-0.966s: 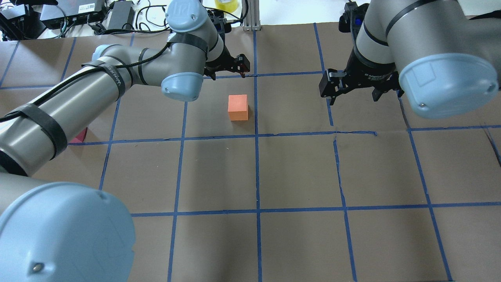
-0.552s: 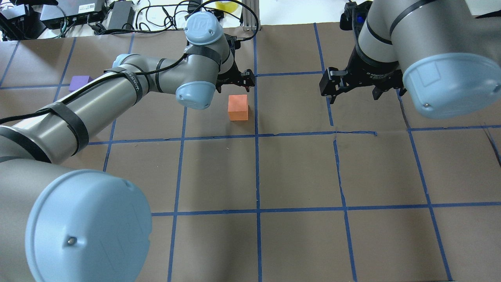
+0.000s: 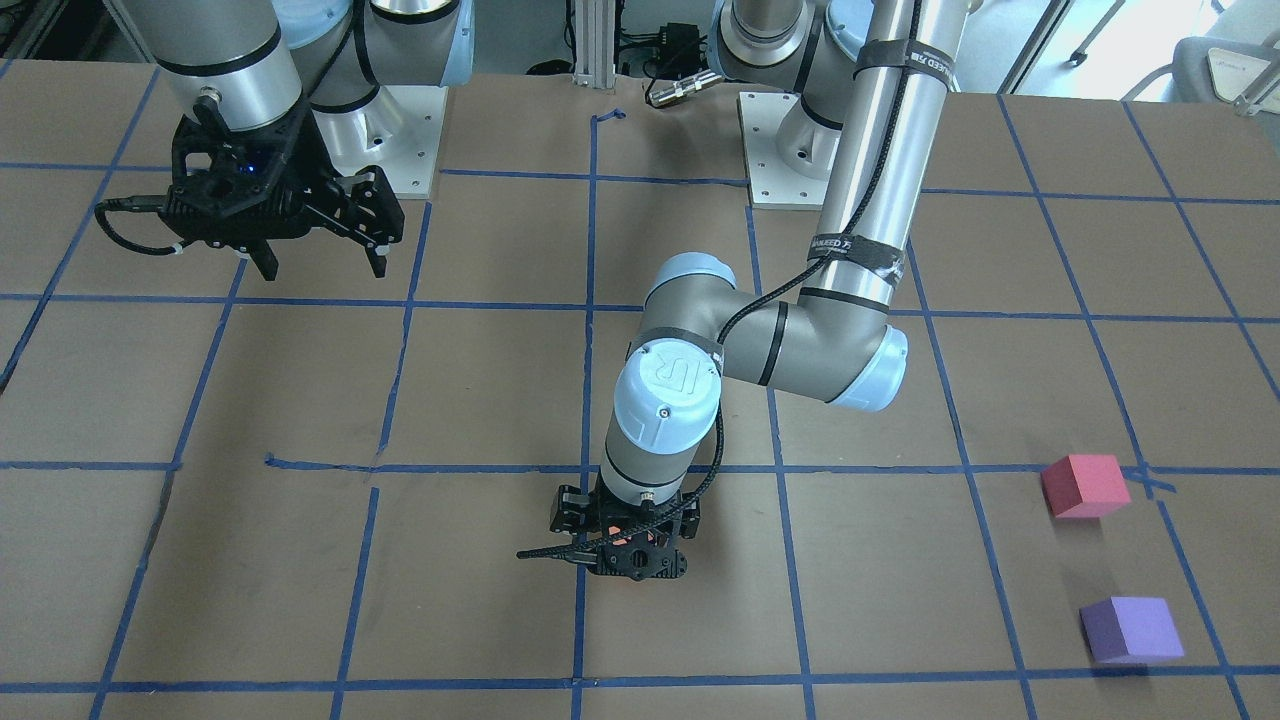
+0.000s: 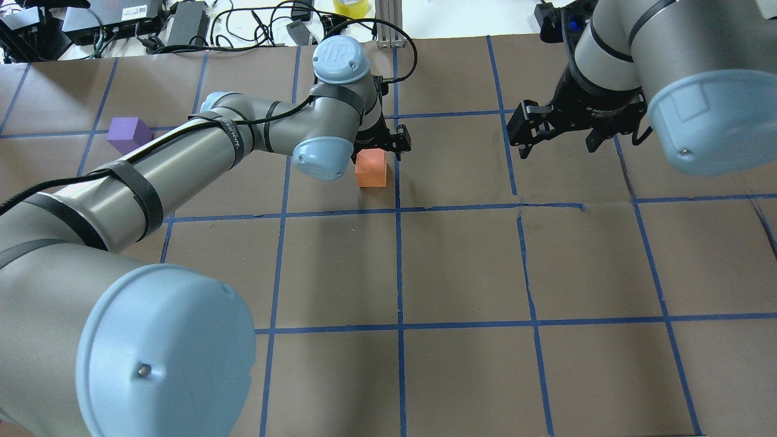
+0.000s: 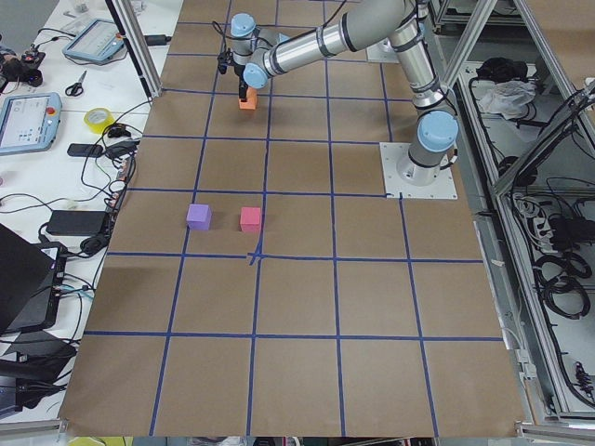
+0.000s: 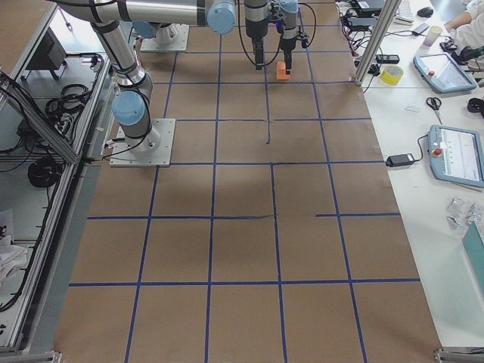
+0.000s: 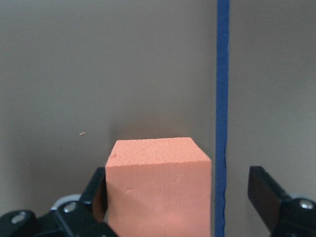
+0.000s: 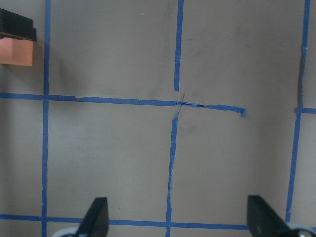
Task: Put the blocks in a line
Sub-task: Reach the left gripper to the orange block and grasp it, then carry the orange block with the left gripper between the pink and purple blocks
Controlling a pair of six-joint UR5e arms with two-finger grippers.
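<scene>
I should line up the orange block with the other blocks next, so my left gripper should grab its opposite sides.
The orange block sits on the brown paper beside a blue tape line. My left gripper is open and hangs right over it. In the left wrist view the orange block lies between the fingers, close to the left one and with a gap to the right one. The purple block and the pinkish-red block lie apart from it on the robot's left side. The purple block also shows in the overhead view; the pinkish-red one is hidden there by my left arm. My right gripper is open and empty above the table.
Blue tape lines divide the brown paper into squares. Cables, power bricks and a yellow tape roll lie past the far edge. The right wrist view shows a corner of the orange block at its top left.
My left arm has swung right and toward the orange block, from beyond it to over it, which uncovered the purple block. My right gripper has drifted slightly right.
</scene>
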